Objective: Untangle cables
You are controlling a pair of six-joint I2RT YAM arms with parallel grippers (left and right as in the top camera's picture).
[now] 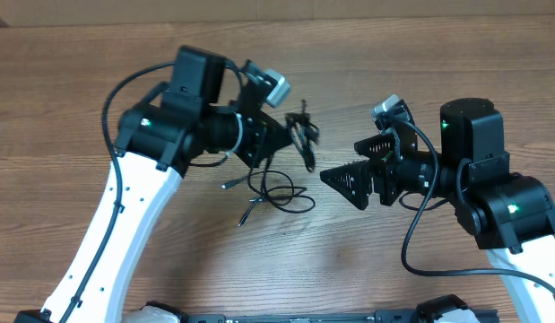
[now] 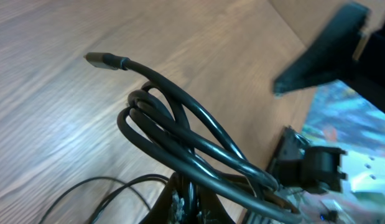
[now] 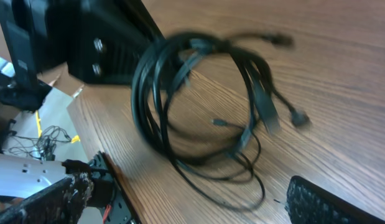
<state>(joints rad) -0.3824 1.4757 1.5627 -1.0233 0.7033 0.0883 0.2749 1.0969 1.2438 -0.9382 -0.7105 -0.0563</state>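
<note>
My right gripper grabs the hanging cable loops on the side away from my left gripper next, to pull the cables apart.
The cables are thin black cords. My left gripper (image 1: 275,135) is shut on a looped bundle of them (image 1: 303,135) and holds it above the table; in the left wrist view the loops (image 2: 180,134) rise from my fingers (image 2: 195,202), with a plug end (image 2: 104,60) at the upper left. More thin cords (image 1: 277,193) trail onto the table below, with small plugs (image 1: 244,218). My right gripper (image 1: 349,170) is open and empty, just right of the cables. In the right wrist view the hanging loops (image 3: 198,99) are blurred ahead of the open fingers (image 3: 186,205).
The wooden table (image 1: 80,117) fills the view. A cardboard-coloured strip runs along the far edge (image 1: 277,9). The arms' own thicker black cables (image 1: 116,99) arc beside each arm.
</note>
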